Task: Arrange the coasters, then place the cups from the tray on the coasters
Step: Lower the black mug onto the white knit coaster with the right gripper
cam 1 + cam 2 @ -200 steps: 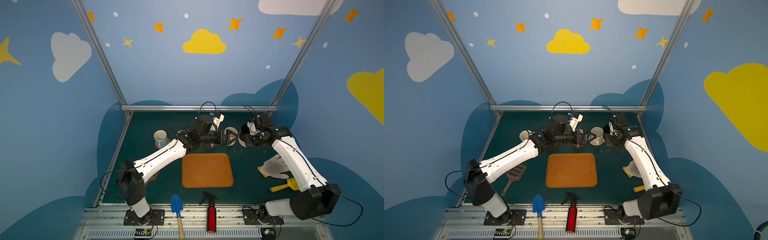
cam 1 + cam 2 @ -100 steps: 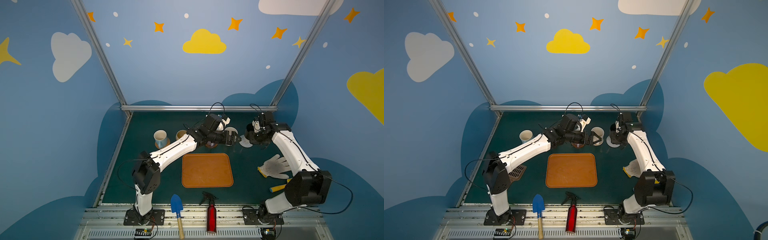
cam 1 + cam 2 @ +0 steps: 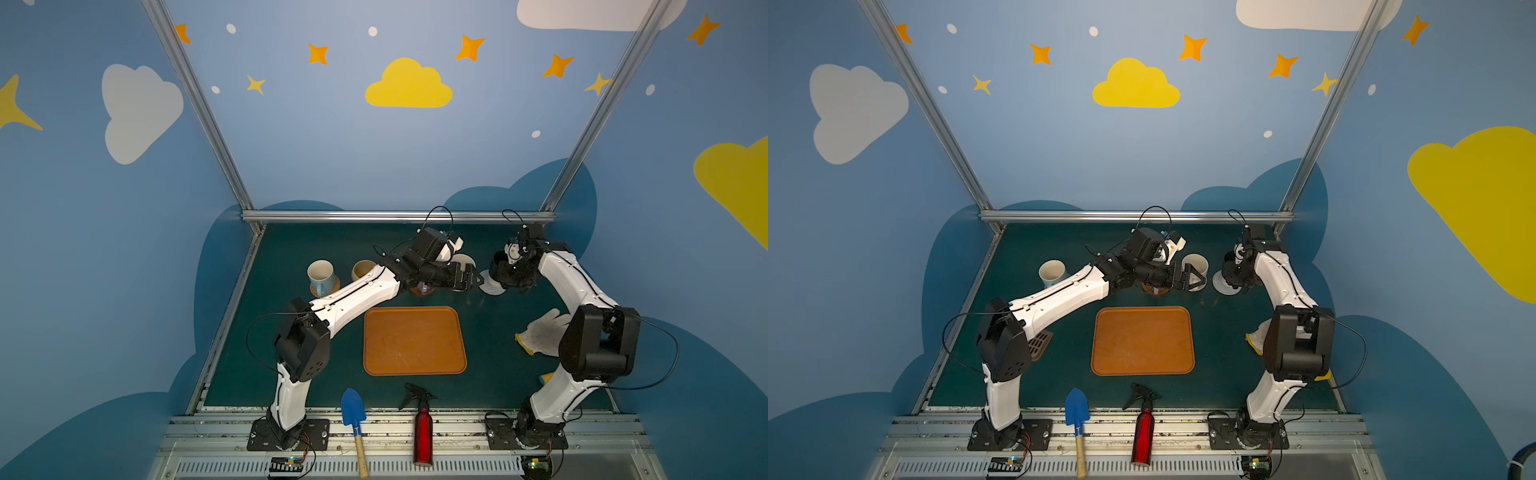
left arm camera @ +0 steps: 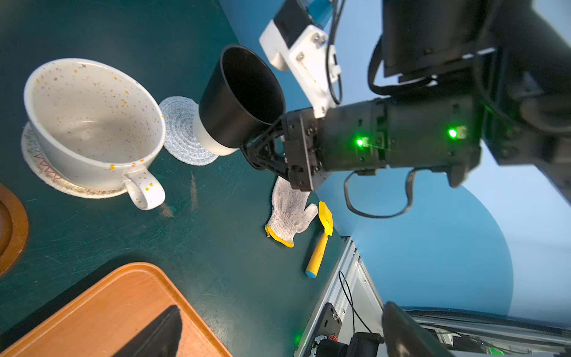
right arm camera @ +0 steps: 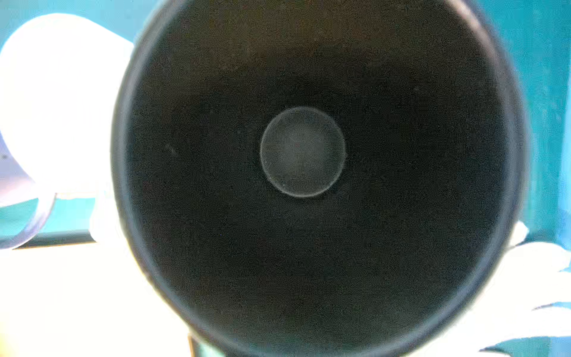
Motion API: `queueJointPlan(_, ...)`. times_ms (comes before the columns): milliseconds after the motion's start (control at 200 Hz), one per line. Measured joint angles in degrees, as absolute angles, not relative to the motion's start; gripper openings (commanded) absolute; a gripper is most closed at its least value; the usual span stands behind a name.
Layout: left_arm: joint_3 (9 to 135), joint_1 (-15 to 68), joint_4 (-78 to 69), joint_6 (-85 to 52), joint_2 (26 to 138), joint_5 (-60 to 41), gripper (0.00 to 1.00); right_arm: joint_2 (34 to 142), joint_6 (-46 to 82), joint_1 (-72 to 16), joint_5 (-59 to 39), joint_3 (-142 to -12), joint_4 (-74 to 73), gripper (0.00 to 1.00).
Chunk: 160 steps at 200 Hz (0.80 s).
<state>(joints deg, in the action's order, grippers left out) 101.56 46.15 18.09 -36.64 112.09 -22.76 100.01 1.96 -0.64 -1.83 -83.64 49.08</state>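
Observation:
My right gripper must keep holding the black cup until its base sits flat: the pale grey coaster's middle point(image 3: 490, 283) shows in front of it.
My right gripper point(image 3: 513, 276) is shut on the black cup point(image 4: 241, 99), which tilts with its base at the pale grey rope coaster point(image 4: 180, 133). The right wrist view looks straight into that cup point(image 5: 302, 154). The cream speckled cup point(image 4: 92, 123) stands on the patterned coaster point(image 4: 46, 170). My left gripper point(image 3: 469, 278) is open and holds nothing, next to the cream cup point(image 3: 463, 262). The light blue cup point(image 3: 320, 276) and the tan-yellow cup point(image 3: 363, 270) stand at the back left. Nothing lies on the tray point(image 3: 413, 340). A dark brown coaster point(image 4: 12, 222) shows at the edge of the left wrist view.
A white glove point(image 3: 544, 332) and a yellow scoop point(image 4: 321, 244) lie at the right. A blue trowel point(image 3: 353, 411) and a red spray bottle point(image 3: 423, 432) sit at the front edge. A brown slotted tool point(image 3: 1038, 343) lies under the left arm.
Both arms have swung their elbows. The left gripper has edged right, still open. The right gripper has kept the black cup and shifted slightly right by the pale grey coaster.

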Motion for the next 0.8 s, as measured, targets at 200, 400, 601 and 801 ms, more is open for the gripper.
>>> queueJointPlan(200,101.6,46.1,18.1,-36.4,112.1,-23.6,1.0,100.7,-1.6,-0.4,-2.6,-83.7,48.1,0.0)
queueJointPlan(400,102.1,46.0,18.1,-36.4,112.5,-23.7,1.0,102.6,-4.2,-0.5,-2.4,-83.7,47.1,0.0)
queueJointPlan(601,102.3,45.8,18.1,-36.5,112.6,-23.5,1.0,104.6,-5.5,-0.5,-1.5,-83.7,46.8,0.0)
queueJointPlan(801,102.3,45.8,18.1,-36.6,112.6,-23.5,1.0,104.5,-6.4,-0.5,-1.1,-83.5,45.8,0.0)
